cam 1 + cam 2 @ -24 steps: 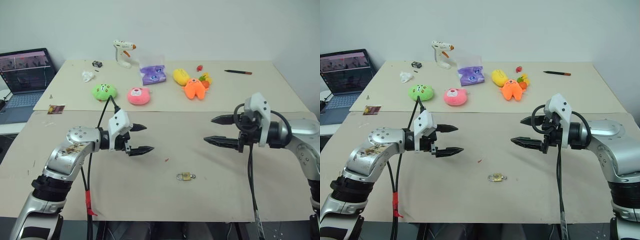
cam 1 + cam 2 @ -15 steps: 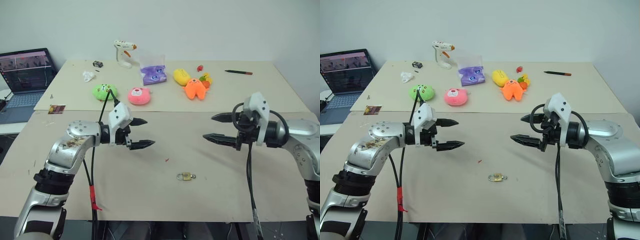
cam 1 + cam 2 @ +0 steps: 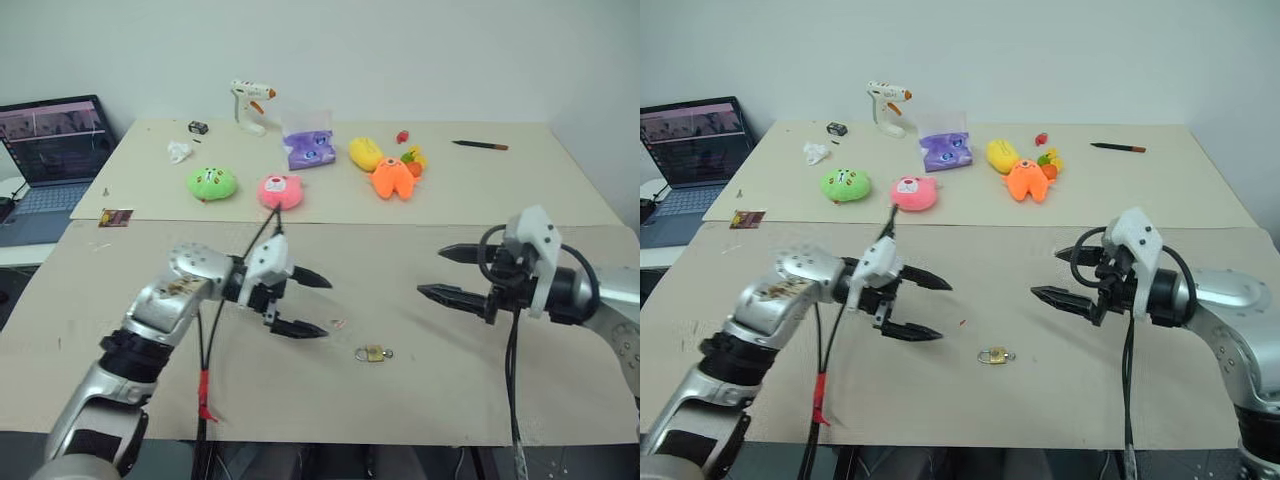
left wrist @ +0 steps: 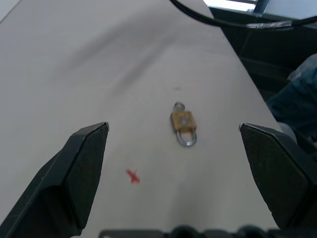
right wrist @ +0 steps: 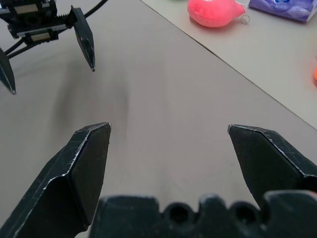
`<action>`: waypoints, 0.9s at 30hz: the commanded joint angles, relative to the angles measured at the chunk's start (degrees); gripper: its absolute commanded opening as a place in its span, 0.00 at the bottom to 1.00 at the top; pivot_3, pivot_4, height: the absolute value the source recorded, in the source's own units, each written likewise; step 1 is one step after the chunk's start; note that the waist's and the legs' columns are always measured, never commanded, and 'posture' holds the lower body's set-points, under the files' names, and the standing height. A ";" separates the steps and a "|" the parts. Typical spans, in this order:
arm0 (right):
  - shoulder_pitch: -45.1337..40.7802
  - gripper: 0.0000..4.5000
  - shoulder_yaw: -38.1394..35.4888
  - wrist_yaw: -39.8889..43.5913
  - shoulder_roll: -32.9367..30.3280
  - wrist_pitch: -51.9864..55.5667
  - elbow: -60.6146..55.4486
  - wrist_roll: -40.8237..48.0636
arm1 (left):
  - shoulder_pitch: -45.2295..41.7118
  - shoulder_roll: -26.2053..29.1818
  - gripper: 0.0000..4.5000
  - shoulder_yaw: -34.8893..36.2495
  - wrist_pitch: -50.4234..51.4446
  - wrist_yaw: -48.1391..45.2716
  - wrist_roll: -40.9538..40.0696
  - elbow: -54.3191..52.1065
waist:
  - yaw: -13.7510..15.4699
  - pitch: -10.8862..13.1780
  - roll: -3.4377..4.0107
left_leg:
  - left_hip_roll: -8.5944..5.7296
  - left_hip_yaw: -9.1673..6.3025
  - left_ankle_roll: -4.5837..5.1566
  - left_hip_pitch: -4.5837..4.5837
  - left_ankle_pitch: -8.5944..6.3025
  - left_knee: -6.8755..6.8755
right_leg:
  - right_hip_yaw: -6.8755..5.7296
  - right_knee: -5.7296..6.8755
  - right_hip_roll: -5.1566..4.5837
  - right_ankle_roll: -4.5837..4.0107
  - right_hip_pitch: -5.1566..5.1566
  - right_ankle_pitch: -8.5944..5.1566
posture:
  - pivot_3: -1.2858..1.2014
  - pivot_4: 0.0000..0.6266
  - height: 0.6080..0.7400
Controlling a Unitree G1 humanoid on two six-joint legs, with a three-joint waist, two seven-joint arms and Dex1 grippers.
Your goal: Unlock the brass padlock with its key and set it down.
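Observation:
The shackle bends round at one end and the key's head sticks out opposite it, so my left gripper will take the padlock by its flat-sided brass body.
The brass padlock lies flat on the near tan table, its silver shackle showing in the left wrist view. A small silvery ring sticks out of the body's other end; I cannot tell whether it is the key. My left gripper hovers open just left of the padlock, pointing at it, with nothing between its fingers. My right gripper is open and empty, up and to the right of the padlock, pointing left.
On the far table lie a green plush, a pink plush, an orange plush, a yellow plush, a purple bag, a glue gun and a pen. A laptop stands far left.
My left gripper has swung right and down, closer to the padlock, still open. My right gripper has drifted slightly lower and to the right. The padlock has not moved.

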 commanded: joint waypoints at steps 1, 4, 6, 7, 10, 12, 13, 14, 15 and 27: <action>2.12 0.99 -5.44 -2.83 -0.14 1.73 -4.91 2.72 | -1.49 -3.05 1.00 -1.99 0.43 5.10 3.43 0.38 | -0.16 0.00 0.00 | 0.02 0.03 0.01 0.00 0.00 0.00 | 0.02 0.01 0.00 0.00 -0.01 0.00 | 0.52 0.24 1.00; 4.77 0.99 -8.29 -4.64 0.04 2.88 -6.96 3.97 | -0.47 -5.63 1.00 -4.85 2.95 8.62 5.61 -0.77 | -0.14 0.00 -0.01 | 0.06 0.10 0.01 0.03 0.00 0.01 | 0.04 0.02 0.01 0.00 0.02 0.00 | 0.52 0.24 1.00; 6.24 0.99 -9.61 -5.81 0.16 3.38 -8.04 4.71 | 0.64 -6.62 1.00 -5.79 3.81 9.75 5.84 -2.34 | -0.03 0.00 0.00 | 0.07 0.10 0.01 0.05 0.00 0.01 | 0.08 0.02 0.01 0.00 0.05 0.00 | 0.52 0.24 1.00; 6.91 0.99 -10.01 -6.16 0.13 3.49 -8.51 5.08 | 1.02 -7.33 1.00 -6.29 4.67 11.54 6.71 -2.58 | -0.05 0.00 0.00 | 0.07 0.10 0.02 0.05 0.00 0.01 | 0.07 0.02 0.03 0.00 0.05 0.00 | 0.52 0.24 1.00; 7.89 0.99 -10.59 -6.94 0.00 3.51 -9.03 5.68 | 2.13 -8.46 1.00 -7.87 7.32 14.63 7.96 -4.16 | 0.14 0.00 -0.01 | 0.07 0.12 0.03 0.07 0.00 0.02 | 0.05 0.02 0.04 0.00 0.07 0.00 | 0.52 0.24 1.00; 7.98 0.99 -10.61 -7.47 -0.26 3.34 -8.86 5.90 | 3.39 -9.41 1.00 -8.50 10.52 15.92 6.83 -7.03 | 0.11 0.00 -0.01 | 0.09 0.16 0.03 0.12 0.00 0.02 | 0.06 0.02 0.04 0.00 0.12 0.00 | 0.52 0.24 1.00; 7.95 0.99 -10.61 -7.71 -0.36 3.34 -8.89 6.13 | 3.85 -9.41 1.00 -8.74 11.52 16.39 6.70 -8.16 | 0.14 0.01 -0.01 | 0.09 0.17 0.02 0.16 0.00 0.02 | 0.06 0.01 0.05 0.00 0.16 0.00 | 0.52 0.24 1.00; 7.78 0.99 -10.50 -7.86 -0.49 3.30 -8.73 6.22 | 4.25 -9.41 1.00 -8.85 12.43 17.39 7.06 -9.01 | 0.20 0.01 -0.01 | 0.10 0.18 0.03 0.19 -0.01 0.02 | 0.06 0.01 0.05 0.01 0.21 0.00 | 0.52 0.24 1.00; 7.67 0.99 -10.41 -7.95 -0.62 3.28 -8.61 6.32 | 4.52 -9.20 1.00 -8.92 13.25 18.07 7.30 -9.66 | 0.29 0.01 -0.02 | 0.10 0.18 0.04 0.21 -0.02 0.02 | 0.06 0.00 0.05 0.01 0.25 0.00 | 0.52 0.24 1.00; 7.29 0.99 -10.17 -7.73 -2.60 3.29 -7.46 7.25 | 8.42 -5.62 1.00 -13.40 15.34 21.45 10.24 -14.62 | 0.87 0.01 -0.02 | 0.27 0.28 0.04 0.57 -0.23 -0.02 | 0.06 -0.16 0.21 0.03 0.63 -0.02 | 0.52 0.24 1.00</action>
